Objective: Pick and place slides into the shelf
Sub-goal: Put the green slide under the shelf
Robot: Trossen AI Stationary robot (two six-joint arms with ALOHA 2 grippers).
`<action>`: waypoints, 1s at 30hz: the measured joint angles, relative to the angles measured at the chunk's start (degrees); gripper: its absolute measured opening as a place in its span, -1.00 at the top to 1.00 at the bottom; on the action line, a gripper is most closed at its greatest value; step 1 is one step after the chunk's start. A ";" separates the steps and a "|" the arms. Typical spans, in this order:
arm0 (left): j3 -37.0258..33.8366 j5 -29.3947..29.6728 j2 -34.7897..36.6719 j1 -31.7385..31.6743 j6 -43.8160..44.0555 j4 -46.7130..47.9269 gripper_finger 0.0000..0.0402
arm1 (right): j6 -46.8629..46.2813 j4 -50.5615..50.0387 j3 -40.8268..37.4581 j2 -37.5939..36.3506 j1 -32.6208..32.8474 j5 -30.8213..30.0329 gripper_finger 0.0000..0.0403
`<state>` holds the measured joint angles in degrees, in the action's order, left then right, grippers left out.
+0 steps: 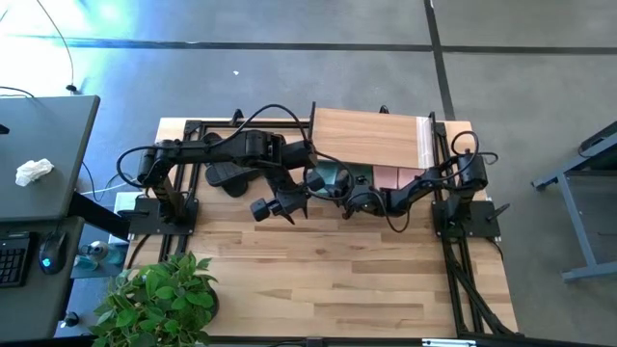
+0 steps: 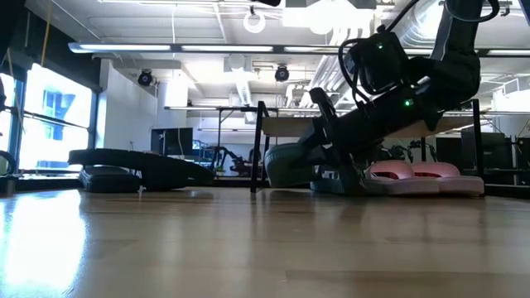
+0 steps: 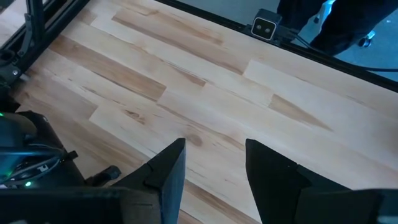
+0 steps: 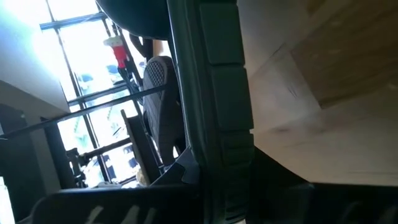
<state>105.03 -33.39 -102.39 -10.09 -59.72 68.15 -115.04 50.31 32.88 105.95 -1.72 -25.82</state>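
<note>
The green slide (image 4: pixel 217 106) in my right gripper is low at the table under the shelf's front. My right gripper should open.
The shelf (image 1: pixel 371 137) stands at the table's far side, and the pale pink pair (image 2: pixel 414 175) lies under its plank, toward the right. My right gripper (image 1: pixel 339 189) reaches in from the right, low at the shelf's front, and is shut on a dark green slide (image 2: pixel 288 165). The black pair (image 1: pixel 228 176) lies flat on the table left of the shelf. My left gripper (image 3: pixel 214 171) hovers open over bare tabletop near the table's middle, just left of the green slide. A second green slide does not show plainly. My right gripper holds the dark green slide (image 1: pixel 331 179), coming nearly level from the table's right side. The slide stands tilted on its side, its lower edge (image 2: pixel 286 185) at the tabletop by the shelf's left front leg. In the wrist view the slide's dark ribbed body (image 4: pixel 217 93) runs down the middle of the picture, between the jaws.
Black frame rails (image 1: pixel 183 207) run along both table sides by the arm bases. A potted plant (image 1: pixel 159 299) sits at the near left corner. The near half of the wooden table (image 1: pixel 337 280) is bare. A desk with a keyboard (image 1: pixel 14 260) stands off the table's left.
</note>
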 joint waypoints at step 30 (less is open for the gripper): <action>0.00 0.00 0.00 0.00 0.11 -0.66 0.24 | -0.09 -2.53 0.00 0.00 3.31 -8.48 0.19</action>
<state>105.03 -33.39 -102.39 -10.09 -59.61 67.50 -115.14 47.77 32.88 105.95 1.60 -34.30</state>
